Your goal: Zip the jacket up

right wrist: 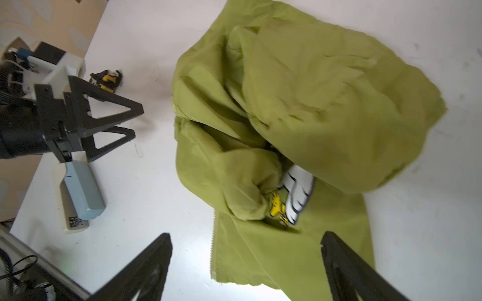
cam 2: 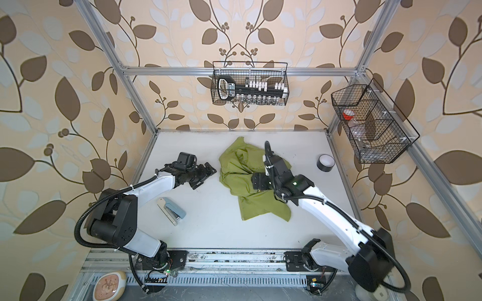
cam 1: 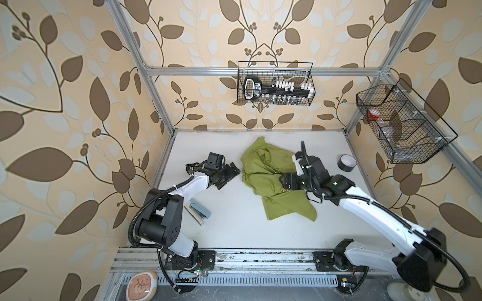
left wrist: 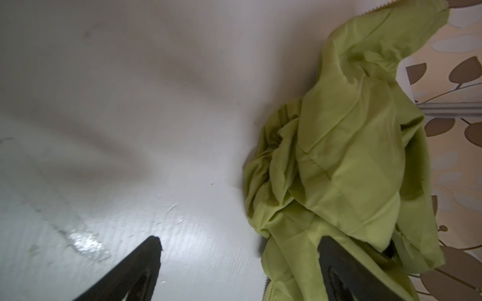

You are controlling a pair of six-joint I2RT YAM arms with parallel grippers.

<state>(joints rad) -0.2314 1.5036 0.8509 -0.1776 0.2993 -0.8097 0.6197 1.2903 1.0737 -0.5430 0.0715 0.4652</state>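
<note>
The robot's right gripper will next spread the jacket for zipping, so it will grab the jacket (cam 1: 260,161) by the crumpled fold at its far left end, which leaves the zipper teeth free.
The lime-green jacket (cam 1: 260,161) (cam 2: 240,166) lies crumpled on the white table, with a flat panel spread toward the front. My right gripper (right wrist: 246,235) hangs open over that panel. Between its fingers I see the panel's edge with its row of zipper teeth (right wrist: 214,245). A white and yellow printed logo (right wrist: 297,192) peeks out from under a fold. In both top views my right gripper (cam 1: 284,182) (cam 2: 257,181) sits over the jacket's middle. My left gripper (cam 1: 230,178) (cam 2: 206,178) (left wrist: 240,242) is open just left of the jacket (left wrist: 352,156), one finger at its edge, gripping nothing.
A grey-blue stapler (cam 1: 200,211) (cam 2: 172,212) lies near the left arm. A black tape roll (cam 1: 347,163) stands at the right. Wire baskets hang on the back rail (cam 1: 275,83) and on the right rail (cam 1: 401,125). A small black and yellow object (right wrist: 107,78) lies beyond the left gripper.
</note>
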